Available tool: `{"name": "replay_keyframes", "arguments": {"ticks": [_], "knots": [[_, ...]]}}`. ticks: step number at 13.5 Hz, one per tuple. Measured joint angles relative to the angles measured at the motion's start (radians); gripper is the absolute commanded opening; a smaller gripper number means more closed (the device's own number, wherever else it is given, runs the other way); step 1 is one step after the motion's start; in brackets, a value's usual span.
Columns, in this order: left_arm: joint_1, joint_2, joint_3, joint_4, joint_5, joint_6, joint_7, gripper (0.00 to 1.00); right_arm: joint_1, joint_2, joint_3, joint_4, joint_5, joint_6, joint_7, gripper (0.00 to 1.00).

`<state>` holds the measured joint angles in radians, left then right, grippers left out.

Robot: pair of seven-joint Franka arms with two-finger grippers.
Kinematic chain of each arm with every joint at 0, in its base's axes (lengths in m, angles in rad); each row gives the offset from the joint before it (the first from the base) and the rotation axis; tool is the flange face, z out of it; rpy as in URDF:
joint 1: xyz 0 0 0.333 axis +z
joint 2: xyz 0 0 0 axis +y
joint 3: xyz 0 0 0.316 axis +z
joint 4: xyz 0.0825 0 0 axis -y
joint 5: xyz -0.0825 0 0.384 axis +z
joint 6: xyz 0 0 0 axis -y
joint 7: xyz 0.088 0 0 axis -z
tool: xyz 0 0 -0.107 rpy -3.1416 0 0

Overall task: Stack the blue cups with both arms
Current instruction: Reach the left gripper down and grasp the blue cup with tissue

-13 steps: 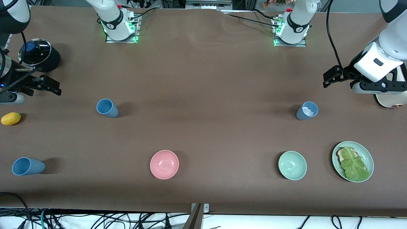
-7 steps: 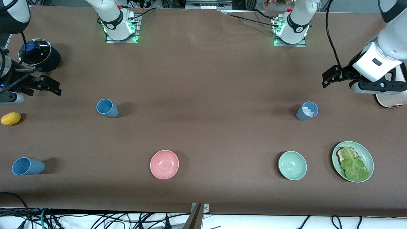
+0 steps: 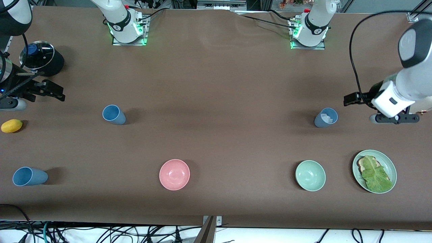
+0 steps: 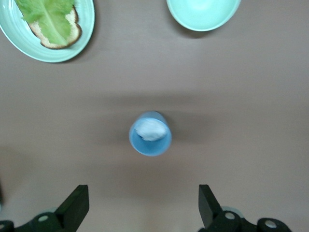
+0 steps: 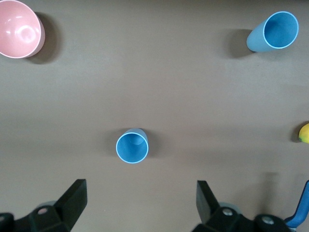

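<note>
The left gripper grips the grey-blue cup holding something white by its rim next, to stack the blue cups.
A brighter blue cup stands upright; the right wrist view shows it just ahead of my open, empty right gripper. In the front view that gripper hovers over the table at the right arm's end. A second bright blue cup stands nearer the front camera. A paler grey-blue cup holds something white. My left gripper is open and empty, over the table beside that cup, toward the left arm's end.
A pink bowl and a mint-green bowl sit near the front edge. A green plate holds toast and lettuce. A lemon and a black pot with a glass lid lie at the right arm's end.
The left arm has swung down in the front view, bringing its gripper level with the grey-blue cup. The right arm has not moved.
</note>
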<state>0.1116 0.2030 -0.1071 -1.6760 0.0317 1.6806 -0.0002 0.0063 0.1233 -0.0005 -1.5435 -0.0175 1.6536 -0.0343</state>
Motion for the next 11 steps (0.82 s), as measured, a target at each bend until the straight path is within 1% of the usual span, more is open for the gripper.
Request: {"name": "replay_keyframes", "arguments": {"ticks": [3,5,6,9,10,11], "knots": [[0.012,0.077,-0.003,-0.001,0.127,0.049,0.035,0.99,0.000,0.000,0.000,0.000,0.000,0.000,0.000,1.00],[0.012,0.118,-0.008,-0.017,0.147,0.089,0.046,0.99,0.000,0.001,0.000,0.000,0.000,0.000,0.000,1.00],[0.013,0.132,-0.008,-0.043,0.148,0.140,0.049,0.99,0.000,0.001,0.000,0.000,0.000,0.000,0.000,1.00],[0.018,0.153,-0.007,-0.171,0.150,0.332,0.055,0.99,0.000,0.001,0.000,-0.001,0.000,0.000,0.000,1.00],[0.019,0.158,-0.007,-0.216,0.152,0.384,0.058,0.99,0.000,0.001,0.000,-0.001,0.000,0.000,0.000,1.00],[0.020,0.160,-0.007,-0.252,0.153,0.410,0.060,0.98,0.000,0.001,0.000,-0.001,0.000,0.000,0.000,1.00]]}}
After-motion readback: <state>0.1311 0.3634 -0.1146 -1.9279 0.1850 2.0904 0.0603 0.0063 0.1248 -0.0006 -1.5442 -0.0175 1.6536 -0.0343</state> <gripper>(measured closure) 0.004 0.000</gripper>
